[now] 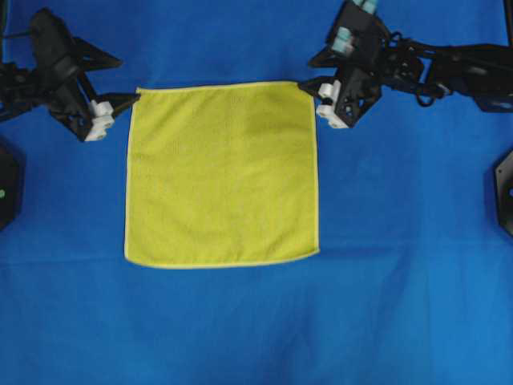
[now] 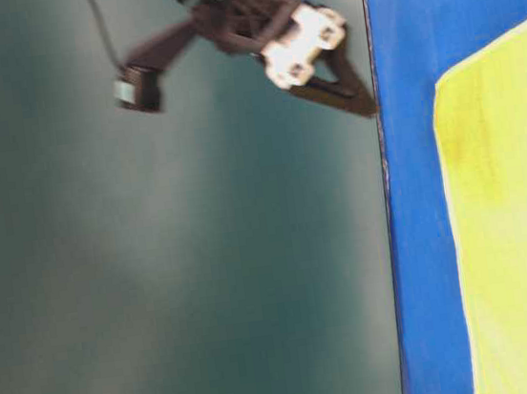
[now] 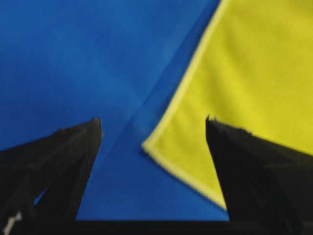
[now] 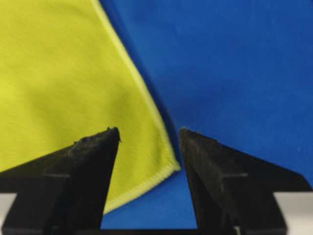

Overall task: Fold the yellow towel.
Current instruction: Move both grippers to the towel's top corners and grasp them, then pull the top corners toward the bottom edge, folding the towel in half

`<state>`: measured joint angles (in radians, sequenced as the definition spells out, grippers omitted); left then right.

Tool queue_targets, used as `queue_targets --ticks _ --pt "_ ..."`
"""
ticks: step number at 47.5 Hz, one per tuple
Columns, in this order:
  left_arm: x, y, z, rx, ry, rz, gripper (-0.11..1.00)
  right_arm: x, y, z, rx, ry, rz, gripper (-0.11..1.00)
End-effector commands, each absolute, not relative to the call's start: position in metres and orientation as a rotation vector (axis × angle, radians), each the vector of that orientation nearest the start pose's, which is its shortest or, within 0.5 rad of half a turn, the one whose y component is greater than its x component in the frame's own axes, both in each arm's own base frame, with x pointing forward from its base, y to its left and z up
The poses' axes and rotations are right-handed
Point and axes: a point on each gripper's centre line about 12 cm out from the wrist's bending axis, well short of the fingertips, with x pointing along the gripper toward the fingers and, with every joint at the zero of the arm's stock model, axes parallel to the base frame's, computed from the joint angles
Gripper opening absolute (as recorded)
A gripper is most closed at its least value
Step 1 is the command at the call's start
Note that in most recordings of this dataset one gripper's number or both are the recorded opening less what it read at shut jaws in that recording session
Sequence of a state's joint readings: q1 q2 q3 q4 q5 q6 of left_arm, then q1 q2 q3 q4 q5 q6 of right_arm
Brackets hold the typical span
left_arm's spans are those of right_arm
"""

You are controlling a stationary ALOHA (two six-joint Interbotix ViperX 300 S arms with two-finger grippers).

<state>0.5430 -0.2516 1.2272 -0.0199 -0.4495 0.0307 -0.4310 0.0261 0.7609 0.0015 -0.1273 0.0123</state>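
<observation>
My left gripper grabs the towel (image 1: 222, 174) by its hemmed corner (image 1: 141, 91) next, because the wide yellow middle lies flat and slack on the blue cloth.
The yellow towel (image 1: 222, 174) lies flat and square on the blue cloth (image 1: 401, 305). My left gripper (image 1: 128, 79) is open at the towel's far left corner. In the left wrist view that corner lies between the spread fingers of the left gripper (image 3: 152, 122), and the towel (image 3: 244, 73) runs off to the upper right. My right gripper (image 1: 306, 72) is open at the far right corner. In the right wrist view the hemmed corner of the towel (image 4: 58, 73) sits between the open fingers of the right gripper (image 4: 149, 131). Neither gripper holds anything. The table-level view shows an edge of the towel (image 2: 517, 224).
The blue cloth covers the whole table. Black arm bases stand at the left edge (image 1: 6, 184) and the right edge (image 1: 505, 188). The arms reach in from the two far corners.
</observation>
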Motion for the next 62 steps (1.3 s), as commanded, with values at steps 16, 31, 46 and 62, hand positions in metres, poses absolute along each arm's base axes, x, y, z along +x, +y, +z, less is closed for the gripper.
queue_targets --ticks 16,31,46,62 --pt "0.23 0.162 0.088 -0.173 0.622 0.592 0.8 0.35 -0.177 0.102 0.185 0.718 -0.452 0.57" --pt "0.233 0.168 0.072 -0.191 0.706 0.591 0.5 0.348 -0.177 0.1 0.168 0.733 -0.443 0.35" --pt "0.236 0.169 0.073 -0.17 0.748 0.569 0.02 0.343 -0.174 0.099 0.192 0.769 -0.448 0.03" --pt "0.243 0.172 0.118 -0.118 0.656 0.569 0.02 0.34 -0.173 0.139 0.168 0.673 -0.453 0.03"
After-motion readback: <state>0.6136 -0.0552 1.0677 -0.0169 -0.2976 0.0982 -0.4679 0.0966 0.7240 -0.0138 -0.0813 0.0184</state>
